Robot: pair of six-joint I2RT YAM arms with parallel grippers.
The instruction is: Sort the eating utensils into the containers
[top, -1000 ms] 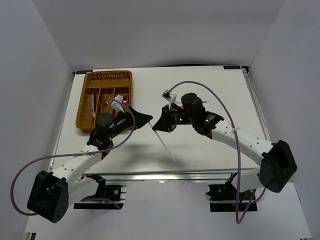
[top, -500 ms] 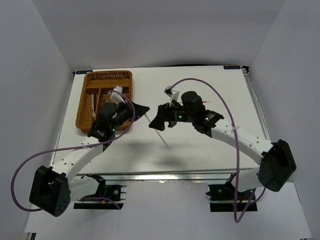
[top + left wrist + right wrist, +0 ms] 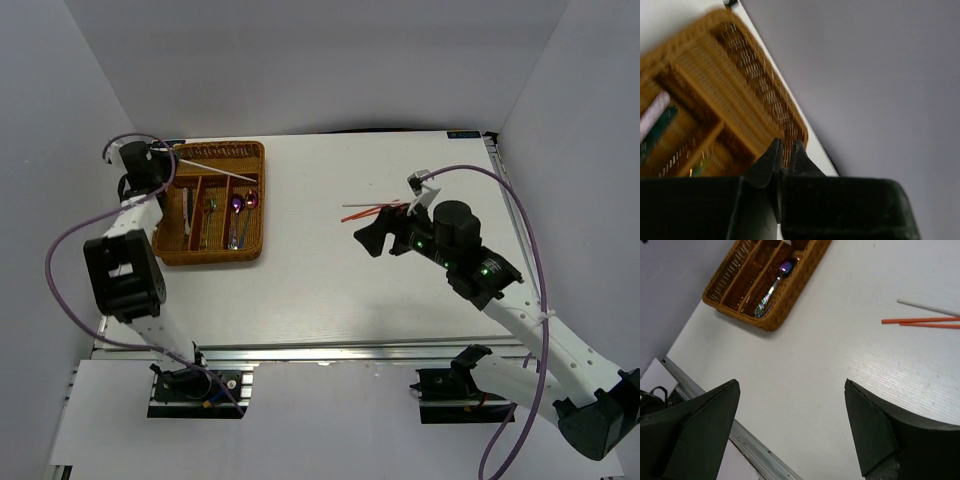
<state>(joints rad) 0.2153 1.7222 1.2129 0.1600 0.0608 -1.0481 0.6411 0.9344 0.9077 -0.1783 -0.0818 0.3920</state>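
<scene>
The white chopstick's loose end point(image 3: 252, 179) slants over the tray's divider, so my left gripper should first move about 9 cm outward and about 5 cm to the left, and only then release the chopstick.
The brown wicker tray point(image 3: 206, 258) stands at the back left, filling only the left part of the left wrist view. Iridescent purple spoons point(image 3: 238, 204) and other utensils lie in its long slots; one spoon point(image 3: 774, 286) shows in the right wrist view. My left gripper point(image 3: 165, 160) is at the tray's far left corner, its jaws pressed together point(image 3: 786, 143). A white chopstick point(image 3: 220, 171) juts from it, slanting across the tray. My right gripper point(image 3: 375, 238) stands open point(image 3: 791, 382) above bare table. Beyond it lie two red chopsticks point(image 3: 378, 211) point(image 3: 920, 320) and a white one point(image 3: 360, 204) point(image 3: 930, 307).
The metal rail along the table's near edge point(image 3: 755, 452) shows under my right gripper. White walls close the table in at the back and on both sides; my left gripper is close to the left wall point(image 3: 90, 130).
The white chopstick passed from my right gripper to my left at mid-table. My left arm swung it far left over the tray. My right gripper opened and drew back to the right.
</scene>
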